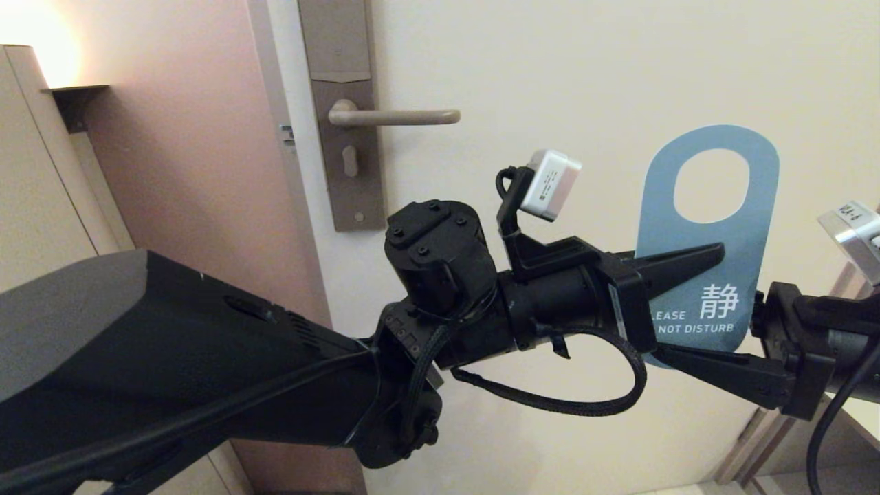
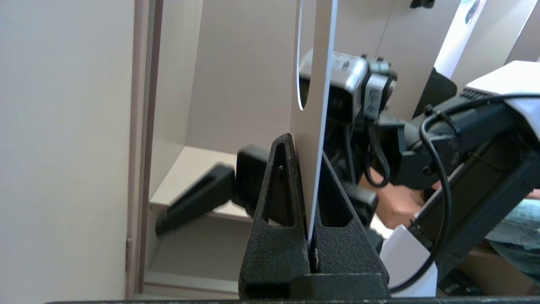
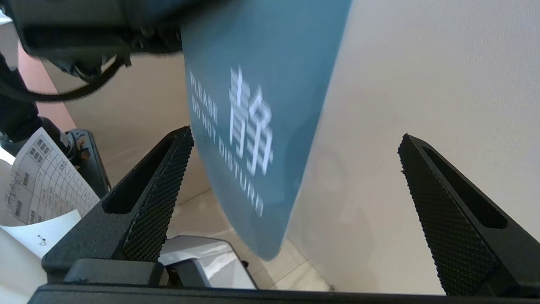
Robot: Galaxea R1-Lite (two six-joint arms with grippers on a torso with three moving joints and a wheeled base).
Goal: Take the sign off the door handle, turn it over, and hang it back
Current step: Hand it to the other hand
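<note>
My right gripper should grab the sign by its printed end (image 1: pixel 714 337) next, so the sign's oval hole (image 1: pixel 711 186) stays free for the door handle.
The sign (image 1: pixel 756 234) is off the door handle (image 1: pixel 405 117) and held upright in front of the door, right of the handle, with its blue "DO NOT DISTURB" side facing me and its oval hole at the top. My left gripper (image 1: pixel 718 254) is shut on the sign's middle; in the left wrist view (image 2: pixel 310 169) the card (image 2: pixel 314 126) stands edge-on between the closed fingers. My right gripper (image 1: pixel 687 347) is open at the sign's lower end. In the right wrist view (image 3: pixel 295 135) the blue card (image 3: pixel 249 118) hangs between its spread fingers, untouched. The handle is bare.
The handle sits on a tall brown-grey plate (image 1: pixel 347 137) with a thumb-turn knob, on the cream door (image 1: pixel 550 69). A pink wall (image 1: pixel 192 137) and a cabinet (image 1: pixel 34 172) lie to the left. A printed sheet (image 3: pixel 38 177) shows low in the right wrist view.
</note>
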